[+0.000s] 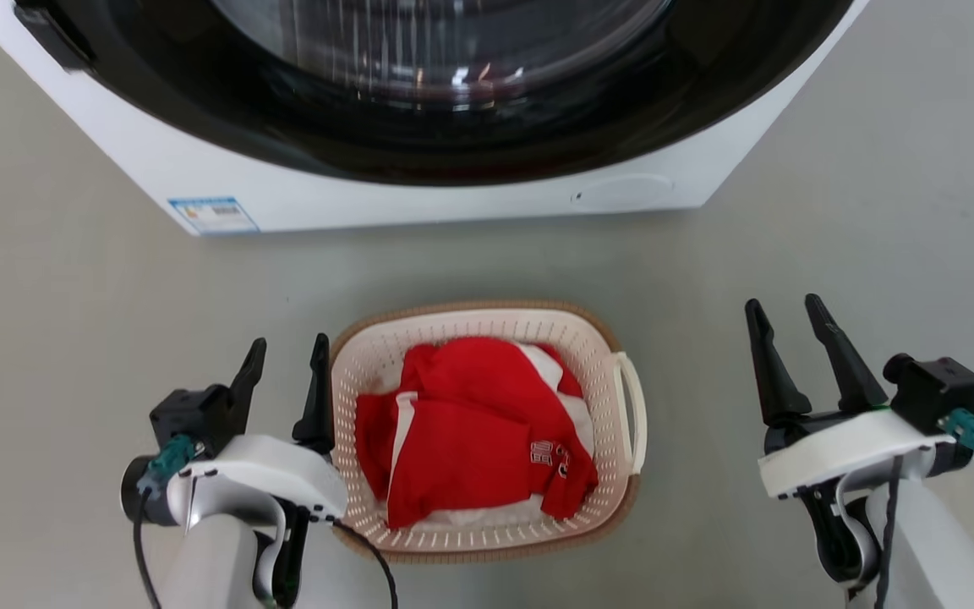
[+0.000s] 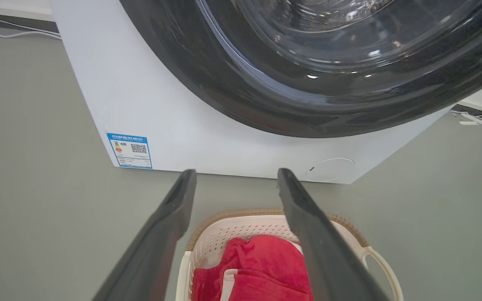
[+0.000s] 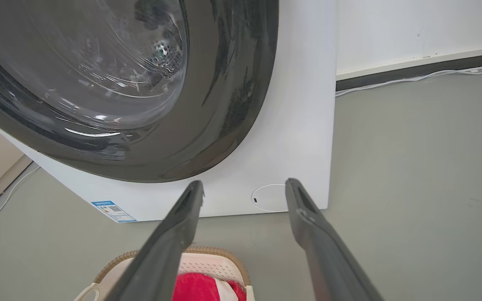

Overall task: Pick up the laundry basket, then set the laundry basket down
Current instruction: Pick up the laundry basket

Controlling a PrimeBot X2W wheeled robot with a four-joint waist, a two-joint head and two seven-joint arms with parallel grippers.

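The basket is full of loose red and white clothes. My left gripper next needs to grab the basket by the white loop handle at its short end.
The cream perforated laundry basket (image 1: 487,326) with a brown woven rim stands on the grey floor before the washing machine, holding red and white clothes (image 1: 474,427). Its right loop handle (image 1: 632,410) shows; the left one is hidden behind my left gripper. My left gripper (image 1: 288,359) is open, its inner finger right at the basket's left rim; I cannot tell whether it touches. From the left wrist view the basket (image 2: 232,234) lies below the open left gripper (image 2: 236,177). My right gripper (image 1: 787,317) is open, well to the right of the basket (image 3: 207,261).
A white front-loading washing machine (image 1: 419,190) with a dark round door (image 1: 453,101) stands just beyond the basket. It has a blue label (image 1: 212,216) at the lower left. Bare grey floor (image 1: 73,296) lies on both sides. White cables run along a wall base (image 3: 421,69).
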